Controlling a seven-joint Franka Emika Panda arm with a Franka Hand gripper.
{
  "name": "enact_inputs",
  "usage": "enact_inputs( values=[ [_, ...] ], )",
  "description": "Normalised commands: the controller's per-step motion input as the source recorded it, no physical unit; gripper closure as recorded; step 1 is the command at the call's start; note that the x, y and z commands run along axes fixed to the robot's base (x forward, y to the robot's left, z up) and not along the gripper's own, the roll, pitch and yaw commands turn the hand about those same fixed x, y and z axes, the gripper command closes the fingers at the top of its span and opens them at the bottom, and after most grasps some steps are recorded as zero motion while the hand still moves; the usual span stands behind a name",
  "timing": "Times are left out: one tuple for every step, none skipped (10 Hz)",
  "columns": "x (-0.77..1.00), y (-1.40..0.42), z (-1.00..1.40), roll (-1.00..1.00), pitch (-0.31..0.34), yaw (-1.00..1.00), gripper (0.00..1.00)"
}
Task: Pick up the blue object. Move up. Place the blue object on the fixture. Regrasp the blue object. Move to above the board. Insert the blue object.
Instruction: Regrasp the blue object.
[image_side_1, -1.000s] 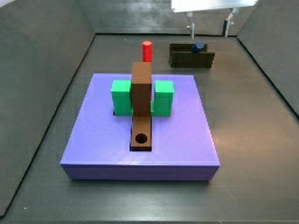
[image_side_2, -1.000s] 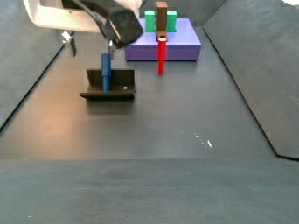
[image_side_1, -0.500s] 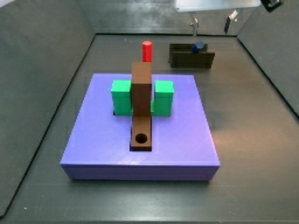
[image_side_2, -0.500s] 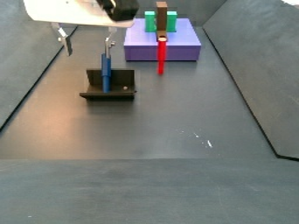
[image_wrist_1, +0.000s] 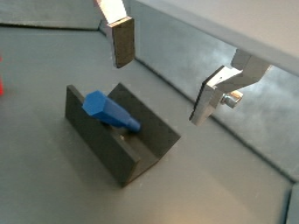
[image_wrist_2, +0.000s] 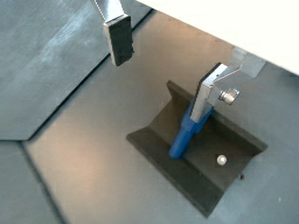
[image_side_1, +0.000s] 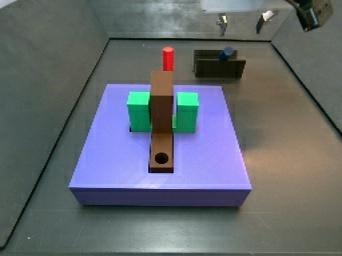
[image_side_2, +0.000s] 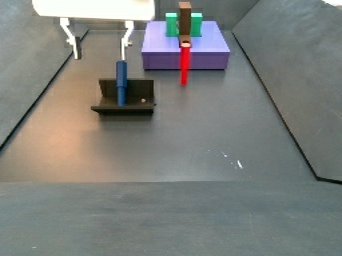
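Next, my gripper grabs the blue object by its exposed thick top end (image_side_1: 229, 52) (image_wrist_1: 103, 107), which sticks out over the dark fixture's edge, as the blue object's lower part rests down inside the fixture.
The blue object (image_side_2: 122, 82) stands upright in the dark fixture (image_side_2: 123, 106) on the floor, leaning against the back wall in both wrist views (image_wrist_1: 108, 111) (image_wrist_2: 187, 140). My gripper (image_side_2: 100, 45) hangs open above it, with nothing between the fingers (image_wrist_1: 119, 44). In a side view the gripper (image_side_1: 243, 20) sits at the picture's top edge, over the fixture (image_side_1: 218, 68) and the blue object (image_side_1: 229, 54). The lavender board (image_side_1: 201, 160) lies apart from the fixture.
On the board stand two green blocks (image_side_1: 139, 110) and a long brown strip (image_side_1: 162, 120) with a round hole, and a red peg (image_side_1: 168, 57) stands on the floor beside the board. Grey walls (image_side_2: 40, 60) enclose the dark floor on the sides.
The open gripper has turned in place above the blue object, which stays standing in the fixture.
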Motion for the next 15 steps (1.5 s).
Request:
enact_inputs(
  values=[
    [0.0, -0.1, 0.05, 1.0, 0.129, 0.2, 0.0],
    [0.0, -0.1, 0.04, 1.0, 0.12, 0.19, 0.0],
    [0.0, -0.1, 0.04, 1.0, 0.117, 0.19, 0.0],
    [0.0, -0.11, 0.04, 1.0, 0.12, 0.19, 0.0],
    [0.0, -0.12, 0.04, 1.0, 0.109, 0.2, 0.0],
    [0.0, -0.22, 0.0, 1.0, 0.023, 0.2, 0.0],
    [0.0, 0.0, 0.02, 0.0, 0.0, 0.0, 0.0],
    [0.0, -0.08, -0.14, -0.04, -0.066, 0.0, 0.0],
    [-0.06, -0.12, -0.54, -0.09, -0.214, 0.05, 0.0],
    [-0.05, -0.15, -0.58, -0.18, -0.171, 0.03, 0.0],
    [-0.08, -0.15, -0.6, -0.25, -0.209, 0.18, 0.0],
    [-0.24, -0.18, -0.34, 0.0, -0.263, 0.2, 0.0],
    [-0.01, -0.32, -0.06, 0.46, -0.04, 0.12, 0.0],
    [-0.11, -0.31, -0.22, 0.6, -0.06, 0.1, 0.0],
    [0.0, -0.13, -0.3, 0.28, -0.04, 0.05, 0.0]
  ],
)
